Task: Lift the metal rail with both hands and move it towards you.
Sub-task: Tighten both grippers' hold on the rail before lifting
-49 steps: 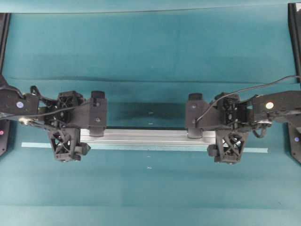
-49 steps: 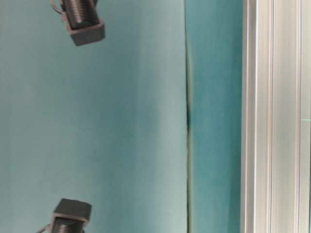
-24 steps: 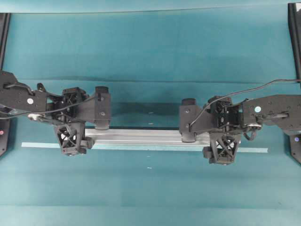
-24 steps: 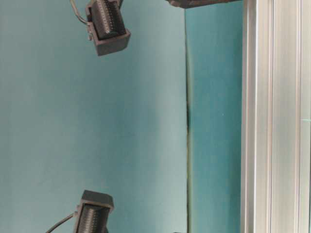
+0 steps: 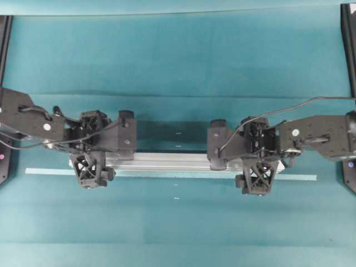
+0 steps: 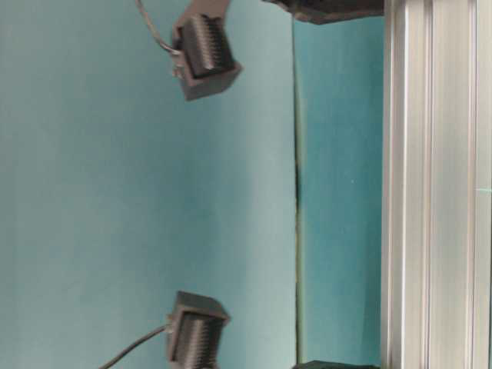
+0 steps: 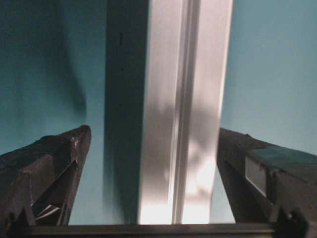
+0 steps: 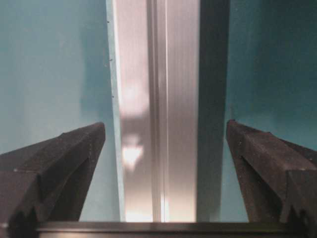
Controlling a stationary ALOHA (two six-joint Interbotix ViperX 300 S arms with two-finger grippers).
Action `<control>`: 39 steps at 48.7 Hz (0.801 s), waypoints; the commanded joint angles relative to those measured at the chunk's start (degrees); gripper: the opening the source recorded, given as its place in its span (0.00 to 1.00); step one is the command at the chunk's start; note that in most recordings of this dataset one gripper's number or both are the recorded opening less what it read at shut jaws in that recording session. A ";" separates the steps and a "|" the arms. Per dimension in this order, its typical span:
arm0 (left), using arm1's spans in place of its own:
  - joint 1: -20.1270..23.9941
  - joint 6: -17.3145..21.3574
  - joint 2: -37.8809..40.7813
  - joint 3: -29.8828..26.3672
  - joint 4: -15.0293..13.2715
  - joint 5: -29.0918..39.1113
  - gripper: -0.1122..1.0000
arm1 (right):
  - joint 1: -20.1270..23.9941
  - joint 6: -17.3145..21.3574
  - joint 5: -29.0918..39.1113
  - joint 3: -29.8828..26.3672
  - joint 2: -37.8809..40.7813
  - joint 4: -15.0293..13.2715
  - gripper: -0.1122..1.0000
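My left gripper closes on the grooved rail next, since its fingers stand level with the rail near the mat and closing now would catch it.
The metal rail (image 5: 172, 161) lies lengthwise across the teal mat, silver and grooved. My left gripper (image 5: 92, 157) straddles it near its left end, one lattice finger (image 5: 90, 169) on the near side. My right gripper (image 5: 257, 158) straddles it near the right end. In the left wrist view the rail (image 7: 183, 124) runs between the wide-open fingers of the left gripper (image 7: 153, 130). The right wrist view shows the rail (image 8: 158, 99) between the spread fingers of the right gripper (image 8: 165, 123), with mat showing on both sides. The table-level view shows the rail (image 6: 434, 184) resting on the mat.
A thin pale tape strip (image 5: 44, 172) lies along the rail's near side and sticks out past both ends. Black frame posts stand at the far left (image 5: 4, 33) and far right (image 5: 349, 44). A seam (image 6: 297, 184) crosses the mat behind the rail.
Both arms have slid inward along the rail, the left gripper to the right and the right gripper to the left. The rail has not moved, and both grippers stay open.
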 commanded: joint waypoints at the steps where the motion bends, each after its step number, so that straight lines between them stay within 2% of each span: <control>1: -0.09 -0.09 0.26 -0.44 0.09 -1.05 0.99 | 0.00 0.00 -0.62 -0.18 0.62 -0.09 1.00; 20: -0.09 -0.18 0.53 -0.18 0.09 -2.02 0.99 | 0.00 0.53 -0.97 0.00 0.88 0.18 0.99; 26: -0.09 -0.18 0.53 0.00 0.09 -2.02 0.95 | 0.00 0.88 -0.97 0.00 0.88 0.26 0.97; 29: -0.26 -0.18 0.44 0.00 0.09 -2.02 0.89 | 0.00 0.97 -0.97 -0.09 0.88 0.26 0.92; 31: -0.44 -0.09 0.53 0.00 0.09 -2.11 0.82 | 0.00 0.97 -0.97 -0.09 0.88 0.35 0.85; 39: -1.05 -1.32 0.62 -0.09 0.09 -1.85 0.42 | 0.09 0.88 -0.97 0.00 0.97 0.35 0.46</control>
